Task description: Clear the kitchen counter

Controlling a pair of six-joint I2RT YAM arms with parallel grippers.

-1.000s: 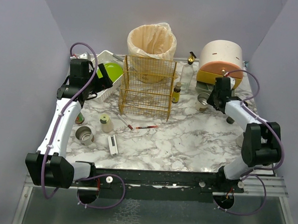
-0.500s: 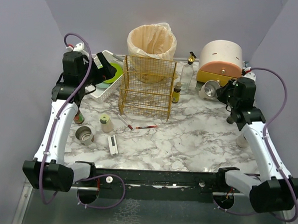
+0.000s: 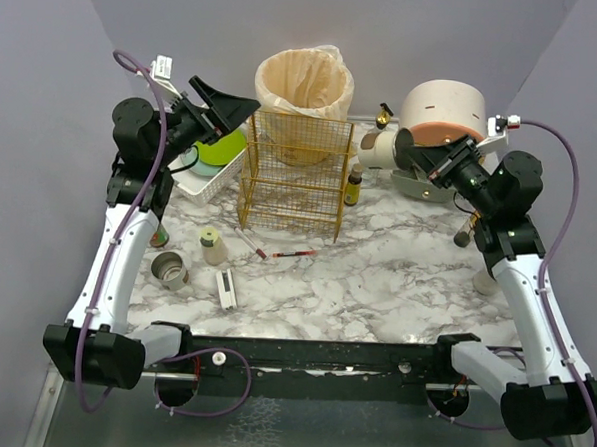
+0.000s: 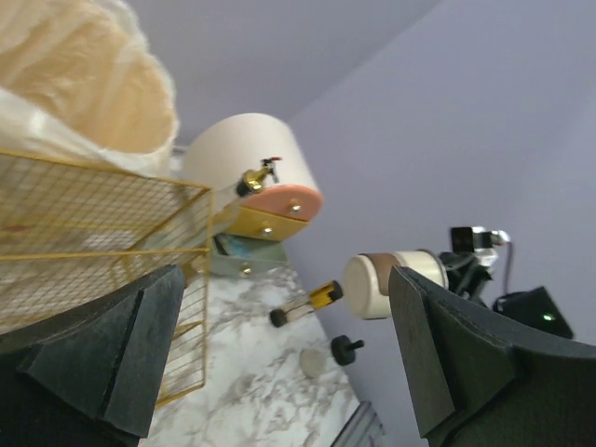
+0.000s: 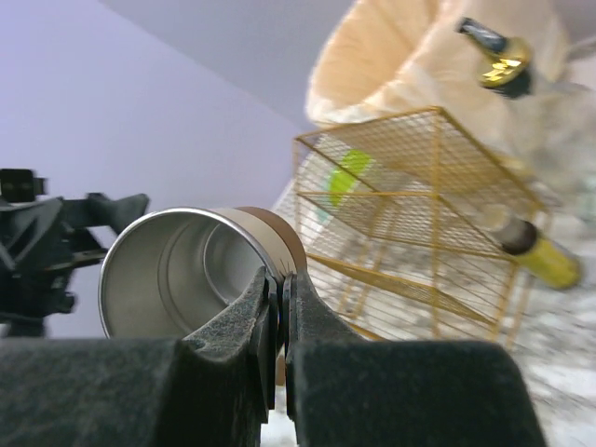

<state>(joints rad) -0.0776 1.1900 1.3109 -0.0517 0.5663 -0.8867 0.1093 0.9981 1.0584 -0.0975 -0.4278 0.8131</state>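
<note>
My left gripper should leave the cup's open rim free to rest in the dish tray [image 3: 208, 184], so it should next grab the cream cup by its base end [image 3: 370, 149].
The kitchen counter [image 3: 376, 278] is white marble with grey veins. My right gripper [image 3: 415, 149] [image 5: 279, 279] is raised above its back right part and is shut on the rim of a white cup [image 3: 381, 148] with a brown band and a steel inside [image 5: 182, 270]. The cup lies on its side in the air, its base toward the gold wire rack [image 3: 296, 173]. My left gripper [image 3: 232, 113] [image 4: 287, 275] hangs open and empty above the white dish tray [image 3: 208, 184], facing right toward the cup [image 4: 391, 284].
A lined bin [image 3: 304, 84] stands behind the rack, a cream bread box [image 3: 442, 121] at the back right. On the counter lie a steel cup [image 3: 169, 269], a small jar [image 3: 213, 246], a white bar [image 3: 227, 290], pens [image 3: 287, 253], a yellow bottle [image 3: 353, 186] and a black knob [image 3: 462, 238].
The right gripper lifted the cup off the counter by the bread box and swung it up and left. The left gripper rose from the dish tray and turned right.
</note>
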